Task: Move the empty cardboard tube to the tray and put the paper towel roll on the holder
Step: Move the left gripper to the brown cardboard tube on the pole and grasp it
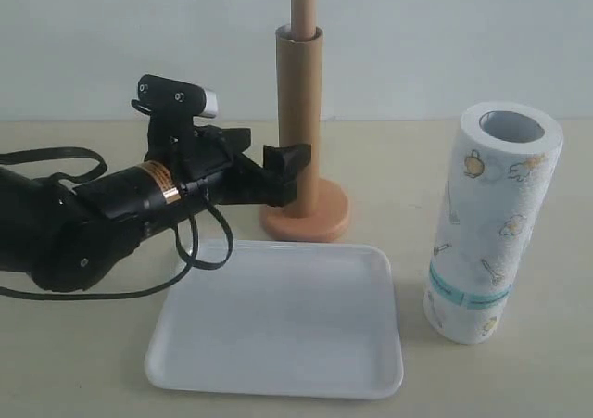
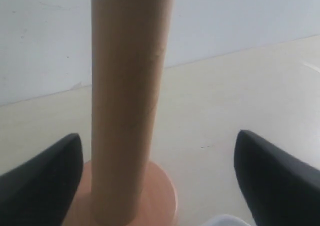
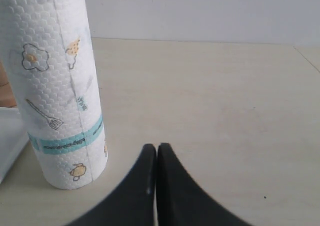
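Observation:
My left gripper should move the empty cardboard tube to the white tray (image 1: 278, 321) next, so it should grab the tube by its middle (image 1: 299, 138).
The brown cardboard tube (image 1: 298, 112) stands upright, slipped over the holder's pole (image 1: 302, 3), whose rounded top pokes out above it. The holder's round base (image 1: 320, 218) rests on the table behind the white tray (image 1: 278, 321). My left gripper (image 1: 287, 170) is open just left of the tube, around its middle height. In the left wrist view the tube (image 2: 127, 100) stands between the wide-spread fingers (image 2: 45, 181), nearer one of them, with nothing touching. The paper towel roll (image 1: 491, 223) stands upright at the right. My right gripper (image 3: 157, 151) is shut and empty beside the roll (image 3: 57, 85).
A black cable (image 1: 56, 163) loops behind and under the left arm. A pale wall (image 1: 445, 38) closes the table's far edge. The tray's corner (image 3: 9, 141) shows beside the roll in the right wrist view.

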You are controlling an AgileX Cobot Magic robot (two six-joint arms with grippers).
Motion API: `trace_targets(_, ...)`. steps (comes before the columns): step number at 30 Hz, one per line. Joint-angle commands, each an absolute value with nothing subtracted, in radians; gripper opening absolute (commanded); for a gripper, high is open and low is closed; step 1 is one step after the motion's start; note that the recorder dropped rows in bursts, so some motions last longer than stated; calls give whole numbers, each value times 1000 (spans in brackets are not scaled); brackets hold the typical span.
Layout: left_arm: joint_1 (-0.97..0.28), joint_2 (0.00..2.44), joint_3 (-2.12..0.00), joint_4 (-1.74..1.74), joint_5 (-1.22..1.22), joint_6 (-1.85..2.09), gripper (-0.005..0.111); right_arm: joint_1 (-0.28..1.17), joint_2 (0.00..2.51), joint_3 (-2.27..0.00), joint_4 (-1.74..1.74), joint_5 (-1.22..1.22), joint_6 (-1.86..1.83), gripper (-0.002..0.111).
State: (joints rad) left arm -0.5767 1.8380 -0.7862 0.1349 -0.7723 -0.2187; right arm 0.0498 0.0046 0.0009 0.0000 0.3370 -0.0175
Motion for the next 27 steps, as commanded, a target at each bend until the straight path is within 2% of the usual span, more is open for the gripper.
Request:
trace_targets(1,-580,1912,-792,139,-947,-53,78,52,0,0,0,334,-20,0)
trace_targets(4,-580,1978,-794,121,-1038,-26,78,52,0,0,0,334,-20,0)
trace_targets(12,-580,2086,-932,101,-1042,-28,78,52,0,0,0,334,-20,0)
trace_targets(27,-580,2161,-1099,101,-923,-28,77,52,0,0,0,334,-20,0)
